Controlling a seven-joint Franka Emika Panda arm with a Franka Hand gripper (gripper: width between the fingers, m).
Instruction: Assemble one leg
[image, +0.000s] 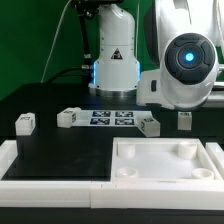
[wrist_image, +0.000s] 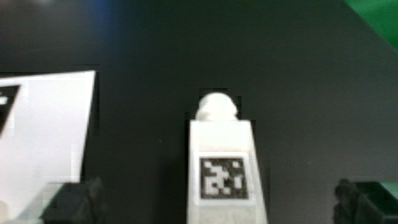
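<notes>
Next, my gripper grips the white leg by its square tagged body (wrist_image: 226, 180), so the leg's round peg end stays free for the tabletop's corner socket.
In the wrist view a white leg (wrist_image: 221, 150) lies flat on the black table, with a square marker tag on its upper face and its round peg end pointing away from me. My gripper (wrist_image: 217, 206) is open. Its dark fingers (wrist_image: 71, 205) stand wide apart on either side of the leg, with clear gaps and no touch. In the exterior view the arm's head (image: 187, 60) hangs over the right side of the table and hides the fingers. Two legs (image: 148, 125) (image: 185, 120) lie below it; I cannot tell which one is between the fingers.
Two more legs (image: 24, 123) (image: 68, 117) lie at the exterior view's left. The marker board (image: 112, 118) lies mid-table and also shows in the wrist view (wrist_image: 45, 130). The white tabletop (image: 165, 160) with corner sockets sits in front at the right. A white frame (image: 50, 175) lies in front at the left.
</notes>
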